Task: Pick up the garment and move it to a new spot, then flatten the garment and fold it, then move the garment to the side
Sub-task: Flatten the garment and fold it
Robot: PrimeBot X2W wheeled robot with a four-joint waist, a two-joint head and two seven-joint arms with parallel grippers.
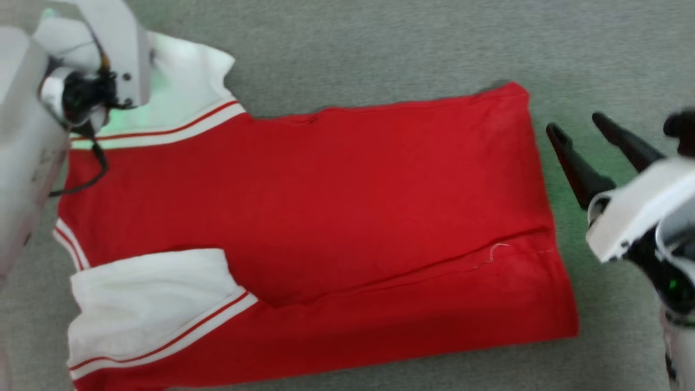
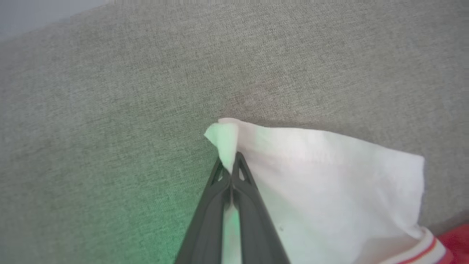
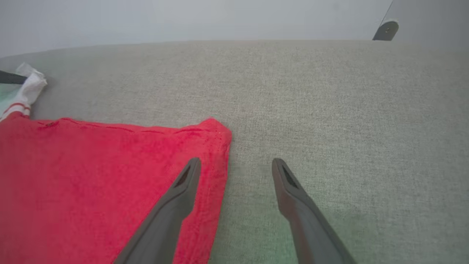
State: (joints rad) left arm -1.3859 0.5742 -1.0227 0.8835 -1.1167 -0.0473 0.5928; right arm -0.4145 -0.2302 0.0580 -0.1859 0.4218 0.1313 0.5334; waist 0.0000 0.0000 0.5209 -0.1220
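Note:
The garment's red body (image 1: 365,195) lies flat on the grey surface, so the robot's right gripper will next pick up the garment by its raised far hem corner (image 1: 516,93).
The garment (image 1: 326,206), a red T-shirt with white sleeves and red-and-white trim, lies spread flat on the grey fabric surface (image 1: 380,49), back side up. Its collar points to the left of the head view. My left gripper (image 2: 231,165) is shut on the tip of the far white sleeve (image 2: 329,176), pinching a small fold of it. In the head view my left wrist (image 1: 87,92) covers that spot. My right gripper (image 1: 578,127) stands open just off the garment's far right hem corner (image 3: 216,132), and one of its fingers (image 3: 183,183) hangs over the red hem.
The near white sleeve (image 1: 146,293) lies folded onto the red body at the lower left. A crease (image 1: 434,260) runs along the lower part of the body. Grey surface extends beyond the garment on the far side and to the right (image 3: 348,110).

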